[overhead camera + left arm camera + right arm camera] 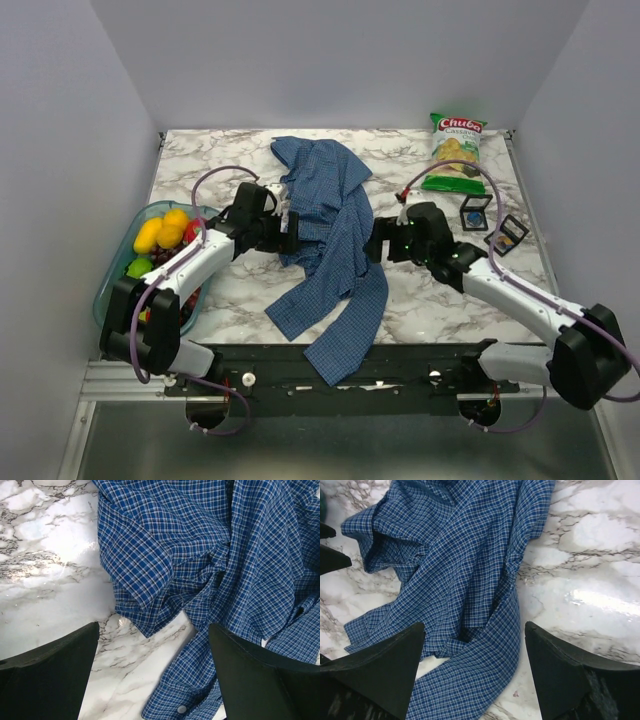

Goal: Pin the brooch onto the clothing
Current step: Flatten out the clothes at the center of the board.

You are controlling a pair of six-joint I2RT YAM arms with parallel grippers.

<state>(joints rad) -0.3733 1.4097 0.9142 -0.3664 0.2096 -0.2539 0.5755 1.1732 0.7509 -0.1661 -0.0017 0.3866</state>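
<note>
The fold of clothing [325,215] would stay down on the tabletop if I lifted my left gripper now, as its fingers are apart short of the fold.
The clothing [325,215], a blue checked shirt, lies crumpled down the middle of the marble table, one sleeve trailing over the near edge. My left gripper [290,229] stands open against its left side. In the left wrist view the left gripper [154,626] has a fold of clothing [200,555] and a white button [181,709] ahead of it, with nothing held. My right gripper [372,243] is open at the shirt's right edge. In the right wrist view the right gripper [475,624] hovers over a sleeve of the clothing [470,580]. I cannot make out the brooch.
Two small black boxes [475,212] [508,236] sit behind the right arm, their contents too small to tell. A green chips bag [455,150] lies at the back right. A clear bowl [108,290] of fruit stands at the left edge.
</note>
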